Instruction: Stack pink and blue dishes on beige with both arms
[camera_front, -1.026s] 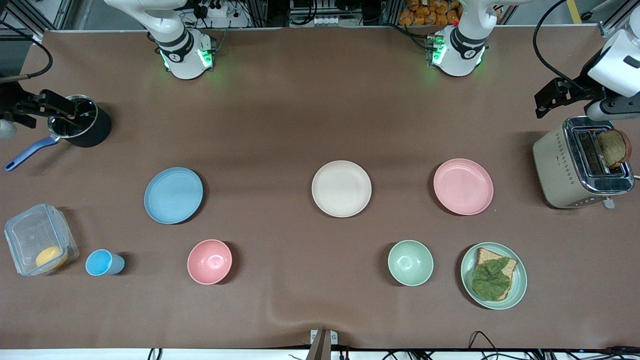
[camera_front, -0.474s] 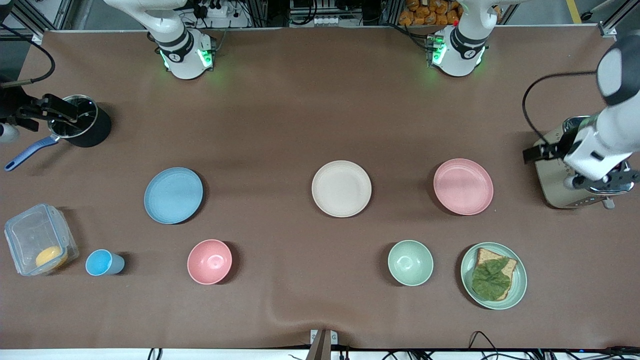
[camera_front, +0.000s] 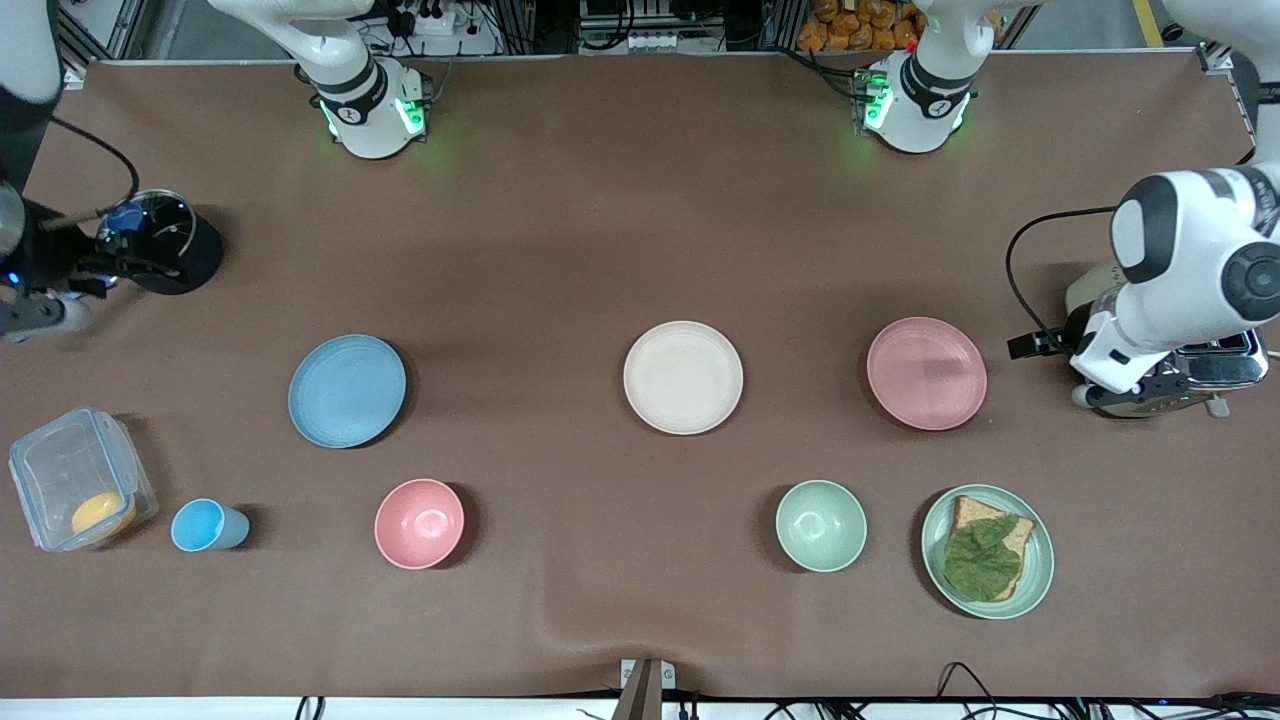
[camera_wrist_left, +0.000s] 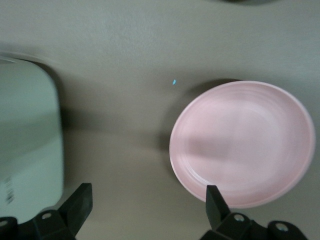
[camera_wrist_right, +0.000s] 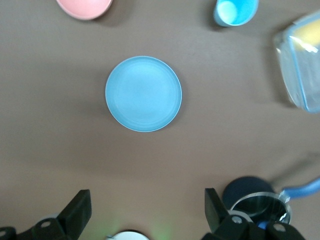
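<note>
My right gripper grabs the blue plate's rim next, to stack the light blue plate (camera_front: 347, 391) onto the beige plate.
The light blue plate (camera_front: 347, 391) lies toward the right arm's end of the table, the beige plate (camera_front: 683, 377) in the middle, and the pale pink plate (camera_front: 926, 373) toward the left arm's end. All three lie apart, with nothing on them. My left gripper (camera_wrist_left: 147, 200) is open and empty, low over bare table between the pink plate (camera_wrist_left: 245, 142) and the toaster (camera_wrist_left: 27, 140). My right gripper (camera_wrist_right: 146, 205) hangs open and empty, high up near the black pot (camera_wrist_right: 257, 200), with the blue plate (camera_wrist_right: 143, 93) well below it.
Nearer the front camera stand a pink bowl (camera_front: 419, 523), a blue cup (camera_front: 205, 526), a green bowl (camera_front: 821, 525) and a green plate with bread and lettuce (camera_front: 988, 551). A clear lidded box (camera_front: 75, 478) sits at the right arm's end. The left arm (camera_front: 1180, 270) covers the toaster.
The left arm has swung down from above the toaster to hang over the table beside the pink plate, hiding the toaster's bread. The right arm has shifted by the pot. The plates have not moved.
</note>
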